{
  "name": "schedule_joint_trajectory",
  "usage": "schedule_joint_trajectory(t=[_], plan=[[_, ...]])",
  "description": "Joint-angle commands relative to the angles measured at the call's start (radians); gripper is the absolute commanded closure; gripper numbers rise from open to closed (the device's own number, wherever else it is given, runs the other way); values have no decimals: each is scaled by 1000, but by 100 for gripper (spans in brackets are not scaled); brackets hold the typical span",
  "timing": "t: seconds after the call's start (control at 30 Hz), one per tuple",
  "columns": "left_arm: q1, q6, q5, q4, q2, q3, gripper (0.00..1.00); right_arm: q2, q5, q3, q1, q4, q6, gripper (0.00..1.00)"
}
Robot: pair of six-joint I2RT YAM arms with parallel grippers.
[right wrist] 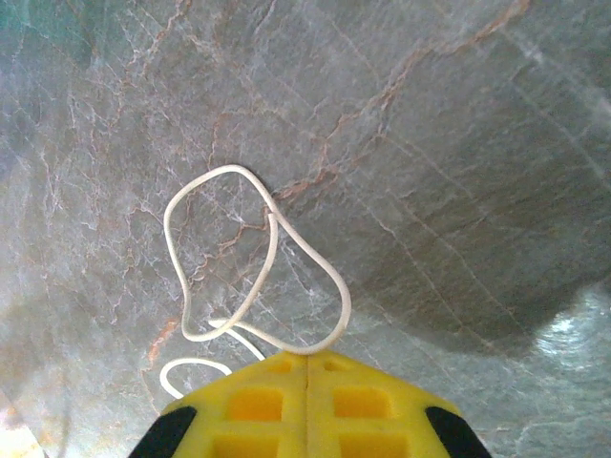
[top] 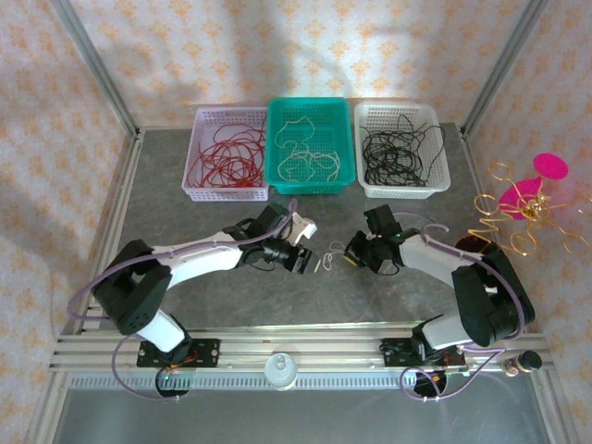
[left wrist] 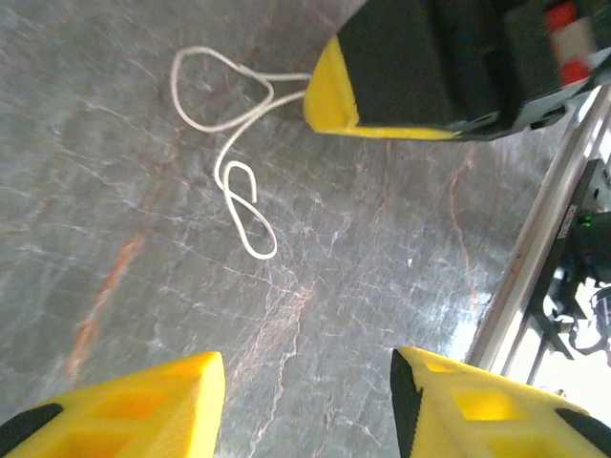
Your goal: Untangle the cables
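The white cable needs to go into the green basket with the other white cables, so my left gripper should next grab it near its curled loose end.
One white cable lies in loose loops on the grey table between the two grippers. In the right wrist view my right gripper has its yellow fingers pressed together, and the white cable runs into their tips, so it is shut on that strand. My left gripper hovers over bare table with its fingers well apart and nothing between them. The cable lies ahead of it and leads to the right gripper's yellow fingertip. From above, the left gripper and right gripper face each other closely.
Three baskets stand along the back: a light purple one with red cables, a teal one with white cables, and a white one with black cables. A gold wire ornament with a pink top stands at the right, off the table edge.
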Motion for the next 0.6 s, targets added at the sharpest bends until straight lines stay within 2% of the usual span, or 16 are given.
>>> schedule_joint_trajectory(t=[0.0,0.33,0.57], plan=[[-6,-8,-19,90,72,29,52,-14,15,38,-5,-29,-6,94],[-30,-22,11,117,224,131,52,-45,5,6,-5,-33,-16,94],[-33,-30,-46,82,283,190,58,-71,9,-12,-4,-29,-17,94]])
